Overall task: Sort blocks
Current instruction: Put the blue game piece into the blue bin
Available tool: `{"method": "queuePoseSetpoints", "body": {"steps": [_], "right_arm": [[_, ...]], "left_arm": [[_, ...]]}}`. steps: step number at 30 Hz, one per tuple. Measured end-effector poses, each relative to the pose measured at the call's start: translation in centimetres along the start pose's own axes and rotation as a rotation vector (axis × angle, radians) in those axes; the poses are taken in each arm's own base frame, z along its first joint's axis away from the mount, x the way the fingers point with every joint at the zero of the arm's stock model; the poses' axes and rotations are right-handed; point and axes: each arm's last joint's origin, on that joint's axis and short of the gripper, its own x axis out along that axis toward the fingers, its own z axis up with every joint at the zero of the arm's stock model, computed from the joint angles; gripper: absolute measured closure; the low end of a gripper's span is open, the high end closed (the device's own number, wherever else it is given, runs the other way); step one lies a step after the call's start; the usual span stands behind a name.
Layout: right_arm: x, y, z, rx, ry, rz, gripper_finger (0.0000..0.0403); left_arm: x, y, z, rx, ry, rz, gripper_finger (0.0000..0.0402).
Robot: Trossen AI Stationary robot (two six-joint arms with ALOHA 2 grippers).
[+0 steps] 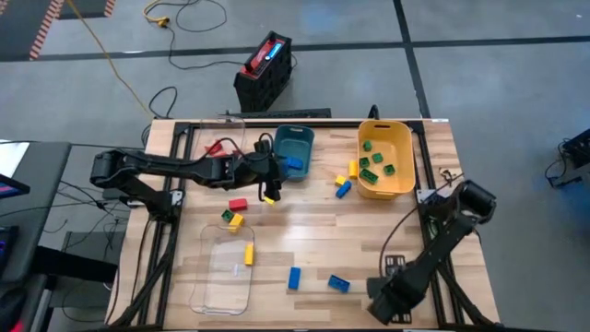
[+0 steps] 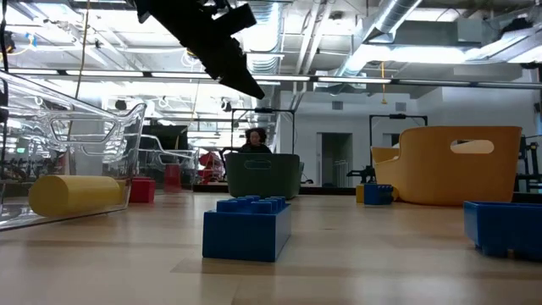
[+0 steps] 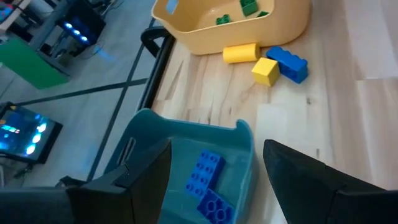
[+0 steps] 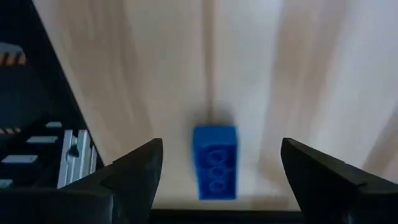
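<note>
My fingers are still high above the blue block (image 4: 214, 162) between them, so closing now would miss. My right gripper lowers, then closes on the block.
The blocks are small bricks in red, yellow, green and blue. Two blue ones (image 3: 208, 186) lie in the teal bin (image 1: 293, 146). Several green ones (image 1: 373, 164) lie in the yellow bin (image 1: 387, 159). Others lie loose on the table. My left gripper (image 3: 217, 146) hangs open over the teal bin's near side (image 1: 273, 175), nothing between its fingers. My right gripper (image 4: 222, 149) is open near the table's front right (image 1: 380, 291), pointing down, its fingers standing either side of a blue block (image 4: 214, 162) that lies flat on the table.
A clear tray (image 1: 226, 272) at the front left holds a yellow block (image 1: 248, 254). Loose blocks: red (image 1: 238, 204), green and yellow (image 1: 229, 218), blue (image 1: 294, 277), blue (image 1: 338, 283), and yellow and blue ones (image 1: 345, 180) beside the yellow bin. A person (image 2: 254, 140) shows beyond the table.
</note>
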Motion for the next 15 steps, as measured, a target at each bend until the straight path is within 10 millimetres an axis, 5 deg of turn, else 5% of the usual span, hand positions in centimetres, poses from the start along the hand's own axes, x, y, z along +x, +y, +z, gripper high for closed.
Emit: {"method": "queuePoseSetpoints", "body": {"steps": [9,15], "right_arm": [[1.7,2.0,-2.2,0.026,0.024,-0.043,0.0077],[3.0,1.5,-3.0,0.039,0.034,-0.084,0.0079]], "left_arm": [[0.4,0.9,-0.2,-0.020,0.001,0.027,0.0153],[0.5,1.1,-0.2,-0.025,-0.005,0.016,0.0153]]}}
